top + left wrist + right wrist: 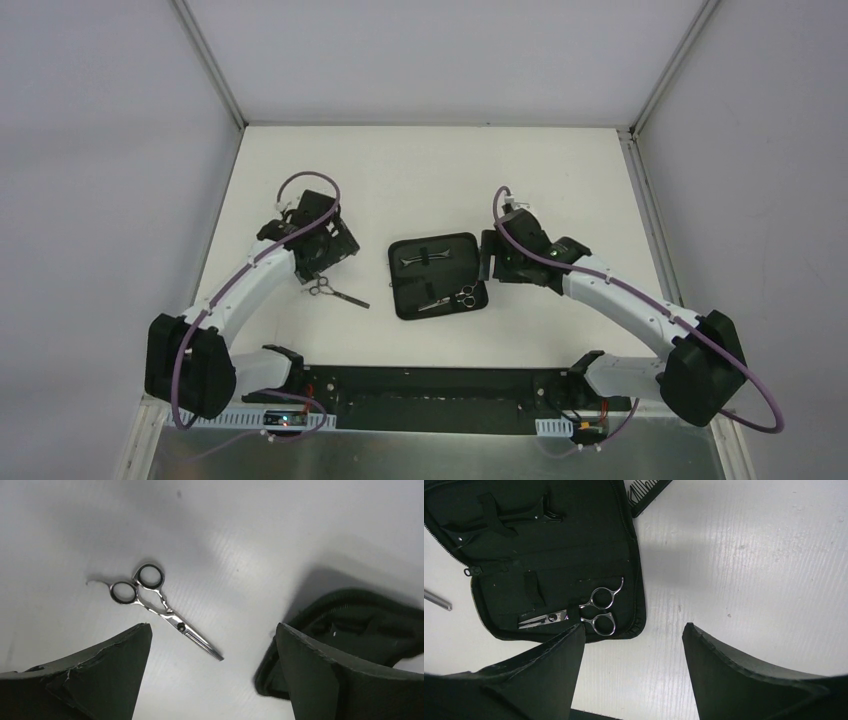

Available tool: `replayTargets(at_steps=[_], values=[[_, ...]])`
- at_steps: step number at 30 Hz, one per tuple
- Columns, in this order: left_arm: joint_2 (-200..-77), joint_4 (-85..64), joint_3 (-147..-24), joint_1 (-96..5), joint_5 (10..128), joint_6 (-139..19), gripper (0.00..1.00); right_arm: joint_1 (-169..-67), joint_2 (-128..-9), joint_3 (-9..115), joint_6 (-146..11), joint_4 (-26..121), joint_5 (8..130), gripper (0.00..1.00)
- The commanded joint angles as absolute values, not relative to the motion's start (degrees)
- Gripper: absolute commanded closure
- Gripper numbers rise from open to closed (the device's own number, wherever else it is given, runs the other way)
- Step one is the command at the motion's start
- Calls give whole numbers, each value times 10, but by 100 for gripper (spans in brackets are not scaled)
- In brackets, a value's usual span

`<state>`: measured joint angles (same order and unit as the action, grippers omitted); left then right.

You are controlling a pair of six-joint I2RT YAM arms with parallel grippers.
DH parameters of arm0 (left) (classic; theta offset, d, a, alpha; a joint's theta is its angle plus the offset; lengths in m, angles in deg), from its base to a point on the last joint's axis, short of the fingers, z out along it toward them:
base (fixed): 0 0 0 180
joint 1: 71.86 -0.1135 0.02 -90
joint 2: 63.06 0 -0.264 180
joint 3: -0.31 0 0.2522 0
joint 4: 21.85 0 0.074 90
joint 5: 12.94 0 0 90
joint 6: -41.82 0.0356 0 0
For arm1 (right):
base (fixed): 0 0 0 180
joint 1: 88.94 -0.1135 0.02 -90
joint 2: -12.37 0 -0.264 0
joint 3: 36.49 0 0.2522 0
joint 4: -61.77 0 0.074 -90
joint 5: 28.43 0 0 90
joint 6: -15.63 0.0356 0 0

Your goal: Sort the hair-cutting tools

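The robot's left gripper needs to grab the thinning scissors [336, 293] [171, 616] beside the pivot, on the handle side, so that the blades stay free to hand over to the right gripper.
A black zip case [440, 275] lies open in the middle of the table. Silver ring-handled scissors [447, 298] sit strapped in its near half, also in the right wrist view [591, 612]. A thin dark clip [514, 517] sits under a strap in its far half. Silver thinning scissors [335, 292] lie on the table left of the case, also in the left wrist view [160, 607]. A black comb's end [646, 492] shows beside the case. My left gripper [212, 630] is open above the thinning scissors. My right gripper [634, 627] is open and empty at the case's right edge.
White walls with metal corner rails enclose the table [430, 170]. The black base bar [430, 385] runs along the near edge between the arms. The case's edge [360, 625] shows at the right of the left wrist view.
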<state>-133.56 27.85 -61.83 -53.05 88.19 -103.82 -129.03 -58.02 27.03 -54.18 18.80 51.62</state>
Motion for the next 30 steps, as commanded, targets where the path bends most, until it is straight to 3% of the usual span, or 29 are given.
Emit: replayTargets(at_steps=[1, 6, 15, 24, 30], values=[[-1302, 280, -658, -517, 798, -648, 1, -1289, -558, 261, -524, 204, 523, 25], [-1316, 292, -678, -490, 696, -508, 1, -1288, -562, 266, -521, 206, 528, 25], [-1349, 346, -735, -418, 729, -342, 1, -1288, -562, 278, -527, 199, 527, 25], [-1352, 362, -639, -416, 750, -162, 1, -1288, -553, 277, -539, 193, 520, 24], [-1436, 350, -636, -416, 767, -136, 2, -1288, -567, 283, -546, 193, 519, 24]])
